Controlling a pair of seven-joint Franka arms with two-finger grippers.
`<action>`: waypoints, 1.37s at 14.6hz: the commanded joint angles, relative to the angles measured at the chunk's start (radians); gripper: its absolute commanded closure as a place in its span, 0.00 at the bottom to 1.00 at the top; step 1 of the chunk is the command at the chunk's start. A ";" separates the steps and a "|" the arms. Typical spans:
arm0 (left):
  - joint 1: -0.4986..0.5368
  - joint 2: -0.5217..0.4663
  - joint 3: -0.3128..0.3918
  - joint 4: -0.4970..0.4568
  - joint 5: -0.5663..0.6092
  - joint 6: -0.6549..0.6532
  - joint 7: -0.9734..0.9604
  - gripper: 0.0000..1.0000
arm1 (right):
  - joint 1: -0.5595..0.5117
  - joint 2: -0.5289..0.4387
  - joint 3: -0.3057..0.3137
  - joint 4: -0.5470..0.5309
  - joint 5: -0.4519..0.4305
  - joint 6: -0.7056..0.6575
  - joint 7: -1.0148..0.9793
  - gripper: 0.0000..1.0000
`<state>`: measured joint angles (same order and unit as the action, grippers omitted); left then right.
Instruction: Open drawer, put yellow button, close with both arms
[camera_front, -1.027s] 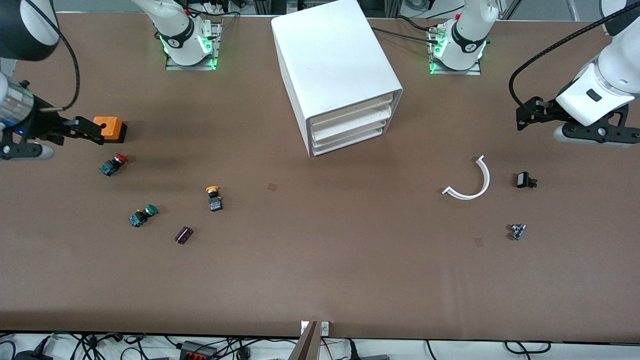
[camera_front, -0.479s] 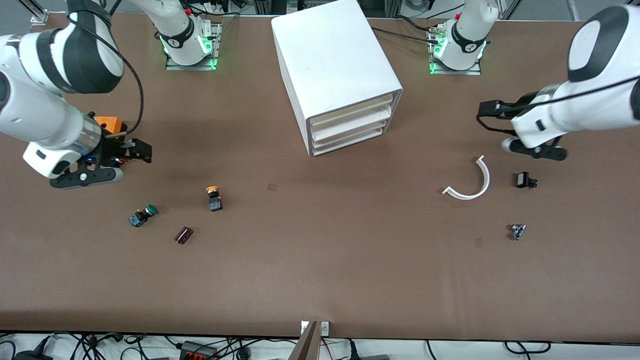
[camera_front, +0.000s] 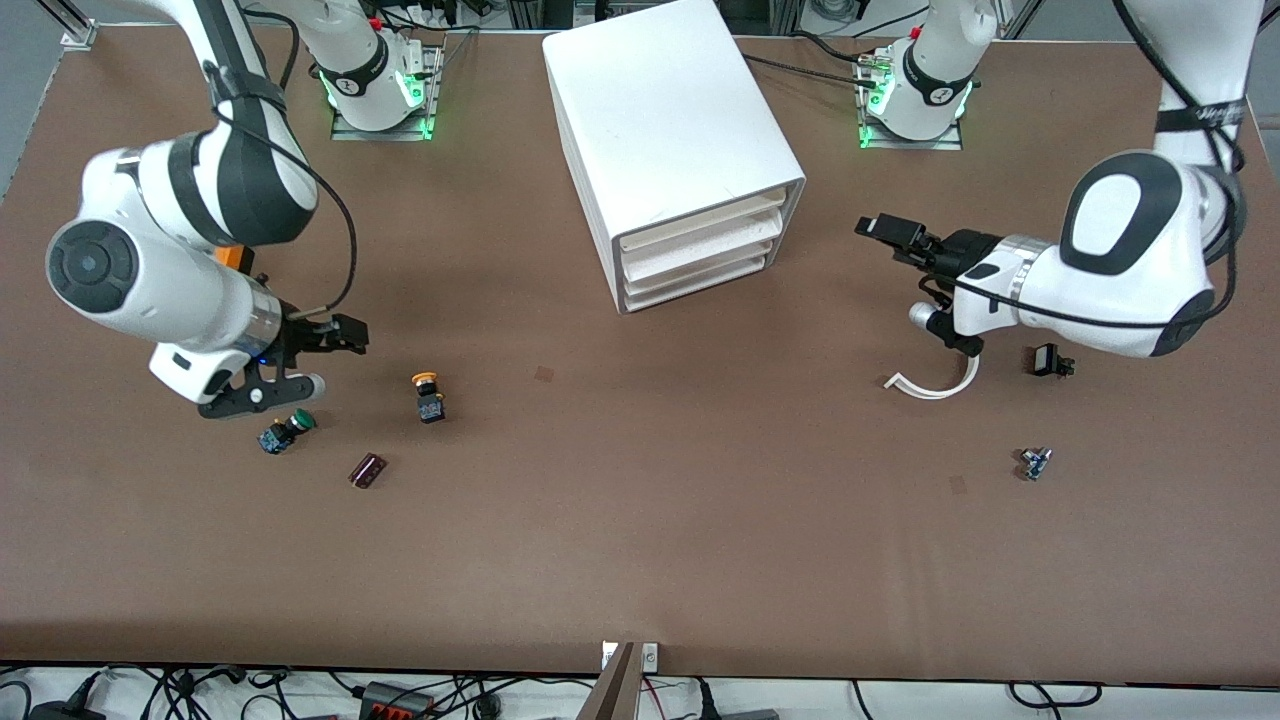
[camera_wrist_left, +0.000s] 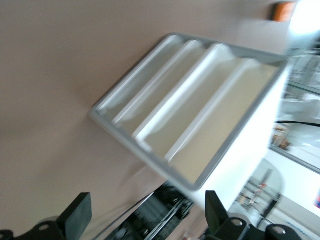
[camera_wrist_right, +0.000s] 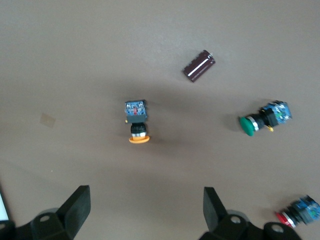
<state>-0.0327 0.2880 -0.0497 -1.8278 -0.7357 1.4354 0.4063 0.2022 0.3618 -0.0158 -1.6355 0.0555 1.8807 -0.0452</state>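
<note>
The yellow button needs to go in the drawer (camera_front: 702, 235), so the robot's right gripper will grab it by its blue switch body (camera_front: 431, 407) next.
The white cabinet (camera_front: 680, 130) stands at the middle of the table near the arms' bases, its three drawers shut. The uppermost drawer (camera_front: 700, 226) is closed. The cabinet front also fills the left wrist view (camera_wrist_left: 200, 105). The yellow button (camera_front: 428, 394) lies on the table, nearer the front camera than the cabinet and toward the right arm's end; it shows in the right wrist view (camera_wrist_right: 137, 125). My right gripper (camera_front: 345, 335) (camera_wrist_right: 145, 200) is open and empty, over the table beside the yellow button. My left gripper (camera_front: 880, 232) (camera_wrist_left: 146, 210) is open and empty, facing the cabinet's drawers.
A green-capped button (camera_front: 285, 430) (camera_wrist_right: 262, 119), a dark cylinder (camera_front: 367, 470) (camera_wrist_right: 199, 65) and a red-capped button (camera_wrist_right: 300, 212) lie near the right gripper. An orange block (camera_front: 234, 257) peeks from under the right arm. A white curved piece (camera_front: 930, 388) and two small parts (camera_front: 1050, 360) (camera_front: 1035, 462) lie under the left arm.
Both arms have swung in toward the middle. The right gripper moved from the orange block toward the yellow button. The left gripper moved toward the cabinet front.
</note>
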 joint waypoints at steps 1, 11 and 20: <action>-0.006 -0.038 -0.001 -0.197 -0.204 0.147 0.211 0.00 | 0.000 0.077 -0.001 0.031 0.021 0.034 -0.021 0.00; -0.018 -0.023 -0.081 -0.340 -0.441 0.195 0.442 0.18 | 0.048 0.233 0.007 0.031 0.024 0.179 -0.021 0.00; -0.024 0.043 -0.116 -0.364 -0.470 0.195 0.594 0.32 | 0.066 0.336 0.007 0.031 0.024 0.233 -0.012 0.00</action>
<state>-0.0551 0.3277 -0.1607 -2.1758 -1.1677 1.6188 0.9603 0.2618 0.6693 -0.0126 -1.6256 0.0644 2.1089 -0.0524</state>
